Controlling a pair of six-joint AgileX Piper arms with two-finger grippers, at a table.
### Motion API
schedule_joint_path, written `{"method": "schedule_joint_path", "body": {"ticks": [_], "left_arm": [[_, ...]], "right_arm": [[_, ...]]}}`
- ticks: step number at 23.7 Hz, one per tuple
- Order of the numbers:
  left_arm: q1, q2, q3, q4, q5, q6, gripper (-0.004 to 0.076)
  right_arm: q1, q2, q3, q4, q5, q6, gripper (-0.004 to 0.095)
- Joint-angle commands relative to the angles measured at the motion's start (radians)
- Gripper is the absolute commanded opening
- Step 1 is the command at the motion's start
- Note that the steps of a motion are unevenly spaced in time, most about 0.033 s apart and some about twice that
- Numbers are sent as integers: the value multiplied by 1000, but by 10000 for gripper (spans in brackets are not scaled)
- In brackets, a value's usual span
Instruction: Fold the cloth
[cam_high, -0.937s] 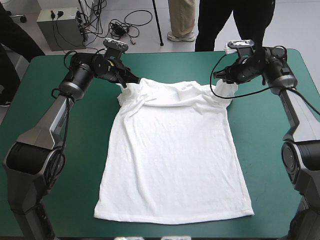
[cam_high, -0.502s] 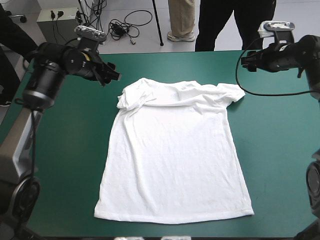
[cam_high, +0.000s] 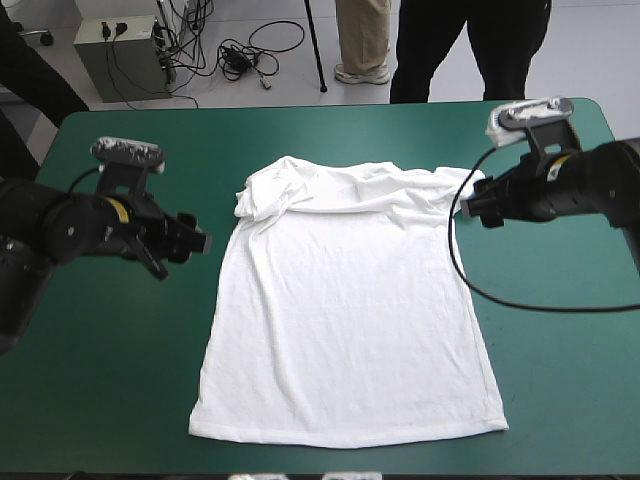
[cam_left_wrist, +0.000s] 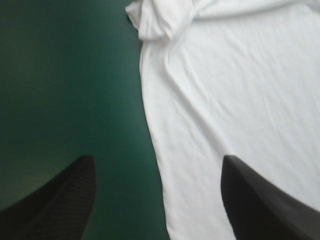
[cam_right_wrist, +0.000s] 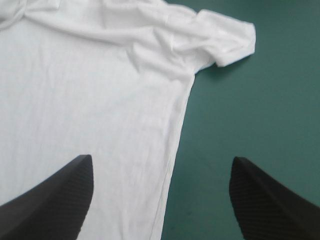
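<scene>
The shirt's body (cam_high: 350, 320) is flat on the tabletop. My left gripper needs to grab the shirt next by the side edge near its bottom hem.
The white T-shirt (cam_high: 345, 310) lies spread flat mid-table, hem toward the near edge. Its shoulder end is rumpled, with the left sleeve (cam_high: 255, 195) bunched and folded in. My left gripper (cam_high: 190, 243) hovers open beside the shirt's left side, holding nothing. In the left wrist view the shirt's side edge (cam_left_wrist: 152, 135) runs between the spread fingers of that gripper (cam_left_wrist: 157, 200). My right gripper (cam_high: 477, 207) stands open next to the right sleeve (cam_high: 465, 185). From the right wrist, the T-shirt (cam_right_wrist: 90, 90) and its sleeve (cam_right_wrist: 227, 42) lie ahead of the gripper (cam_right_wrist: 160, 200).
Teal-green cover (cam_high: 100, 360) shows broadly on both sides of the T-shirt and in a strip along the near edge. The table's far edge (cam_high: 320, 108) runs a short way beyond the collar.
Both grippers have let go of the shirt's shoulders, opened and drawn away from the far end toward the shirt's sides. The shoulders and sleeves now rest on the table.
</scene>
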Motion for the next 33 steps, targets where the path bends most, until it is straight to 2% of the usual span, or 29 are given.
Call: {"method": "schedule_joint_path", "body": {"ticks": [1,3,4,7,10,16,21,23,26,31,33], "left_arm": [[-35,-116,165,-51,38,-60,514],[-58,-168,293,-74,38,-93,514],[-84,-207,417,-87,38,-121,514],[-127,-235,588,-94,17,-151,514],[-188,-235,722,-130,-76,-188,514],[-211,-172,825,-130,-222,-225,509],[-211,-60,863,-133,-313,-225,447],[-211,-32,868,-137,-330,-225,403],[-211,7,868,-144,-343,-225,294],[-211,19,868,-146,-384,-225,72],[-211,19,868,-148,-385,-225,6]], "right_arm": [[52,-109,87,-30,2,38,715],[62,-151,157,-30,2,53,706],[64,-191,233,-32,2,61,668],[64,-248,366,-34,2,61,629],[64,-281,483,-8,2,66,631],[64,-295,669,32,-88,59,631],[141,-295,819,32,-174,77,630],[179,-295,842,32,-185,104,630],[249,-295,870,-9,-197,190,630],[367,-295,925,-227,-195,439,630],[400,-295,958,-260,-204,502,631]]}}
